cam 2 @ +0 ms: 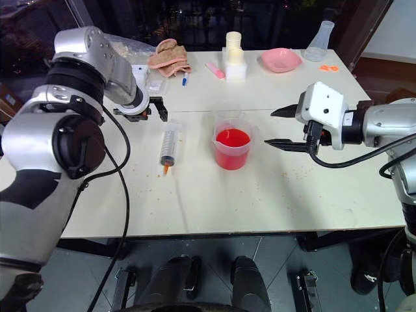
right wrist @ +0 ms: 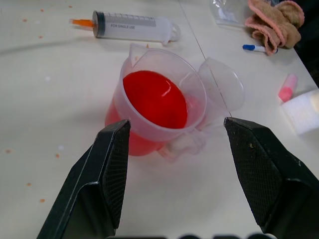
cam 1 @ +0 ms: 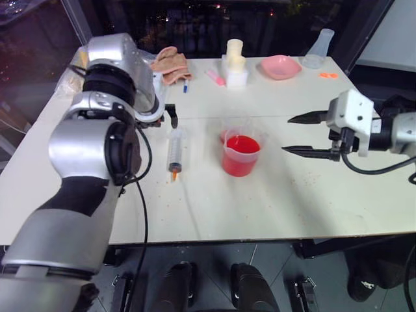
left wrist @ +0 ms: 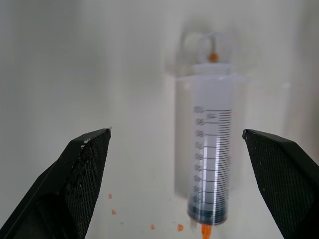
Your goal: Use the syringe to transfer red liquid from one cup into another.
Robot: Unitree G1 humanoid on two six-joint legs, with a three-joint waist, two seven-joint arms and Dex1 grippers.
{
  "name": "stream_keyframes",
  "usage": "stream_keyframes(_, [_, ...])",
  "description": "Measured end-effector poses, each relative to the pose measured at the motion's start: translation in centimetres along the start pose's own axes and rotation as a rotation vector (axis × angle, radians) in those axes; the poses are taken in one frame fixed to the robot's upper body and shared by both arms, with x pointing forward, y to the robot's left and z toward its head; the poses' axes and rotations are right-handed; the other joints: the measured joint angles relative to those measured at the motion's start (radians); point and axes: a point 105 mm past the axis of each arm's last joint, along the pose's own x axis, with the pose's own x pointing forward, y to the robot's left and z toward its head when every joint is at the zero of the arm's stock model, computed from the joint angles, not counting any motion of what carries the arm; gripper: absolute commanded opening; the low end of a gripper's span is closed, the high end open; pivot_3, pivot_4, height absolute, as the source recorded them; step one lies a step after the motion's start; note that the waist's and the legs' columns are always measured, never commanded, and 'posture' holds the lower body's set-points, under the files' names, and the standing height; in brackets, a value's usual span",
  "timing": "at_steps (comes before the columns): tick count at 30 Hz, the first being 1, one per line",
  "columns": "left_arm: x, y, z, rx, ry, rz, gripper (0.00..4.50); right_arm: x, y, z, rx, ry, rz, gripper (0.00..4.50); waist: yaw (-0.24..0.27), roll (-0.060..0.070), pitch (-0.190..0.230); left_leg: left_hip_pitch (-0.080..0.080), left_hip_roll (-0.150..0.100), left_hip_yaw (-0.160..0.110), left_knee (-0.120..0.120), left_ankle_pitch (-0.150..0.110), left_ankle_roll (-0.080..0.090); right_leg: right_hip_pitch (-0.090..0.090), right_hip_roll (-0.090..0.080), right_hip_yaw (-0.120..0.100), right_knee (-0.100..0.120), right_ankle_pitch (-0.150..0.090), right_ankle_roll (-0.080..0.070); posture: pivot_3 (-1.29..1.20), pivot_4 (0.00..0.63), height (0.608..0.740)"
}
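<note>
My left gripper grabs the syringe by its straight upper body (cam 1: 175,151) next, just below the syringe's rim (cam 1: 177,133), which juts out to both sides.
The clear syringe (cam 1: 174,153) lies flat on the white table (cam 1: 286,201), its orange tip toward the front edge. My left gripper (left wrist: 176,131) hovers open above the syringe (left wrist: 212,159), near its plunger end, fingers apart on either side and touching nothing. To the right of the syringe stands a clear cup (right wrist: 149,137) holding red liquid (right wrist: 154,99). A second, empty clear cup (right wrist: 222,82) stands right behind it, touching it. My right gripper (cam 1: 286,134) is open, tilted downward, a short way right of the filled cup, pointing at it.
Along the table's far edge lie a beige cloth (cam 1: 170,64), a blue-tipped pen (cam 1: 186,84), a pink item (cam 1: 216,78), a white block with cream containers (cam 1: 235,62), a pink bowl (cam 1: 281,66) and a clear conical vessel (cam 1: 318,49). Orange specks dot the table.
</note>
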Motion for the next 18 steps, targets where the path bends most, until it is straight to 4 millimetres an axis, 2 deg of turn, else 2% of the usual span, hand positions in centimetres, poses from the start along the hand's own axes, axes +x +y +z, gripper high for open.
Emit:
stream_keyframes(4, [0.7,-1.1,0.1,-0.036,-0.020,-0.011,4.48,0.2,0.1,-0.1,0.012,-0.004,-0.006,3.12,0.004,0.000,0.000,0.000,-0.001,0.000,0.000,-0.001,-0.002,0.000,-0.002,-0.001,0.000,0.000,0.000,0.00,0.150,0.740])
stream_keyframes(10, [2.8,-2.1,-1.2,-0.057,0.011,-0.019,4.48,0.3,0.6,-0.3,0.031,-0.004,-0.005,3.12,0.000,0.000,0.000,0.000,-0.001,0.000,0.000,-0.001,-0.002,0.000,-0.002,-0.001,0.000,0.000,0.000,0.00,0.150,0.740])
stream_keyframes(18, [4.6,-2.1,-1.9,-0.080,0.011,-0.007,4.48,-0.1,0.8,-0.2,0.038,-0.004,-0.020,3.12,0.001,0.000,0.000,0.000,-0.001,0.000,0.000,-0.001,-0.002,0.000,-0.002,-0.001,0.000,0.000,0.000,0.00,0.150,0.740])
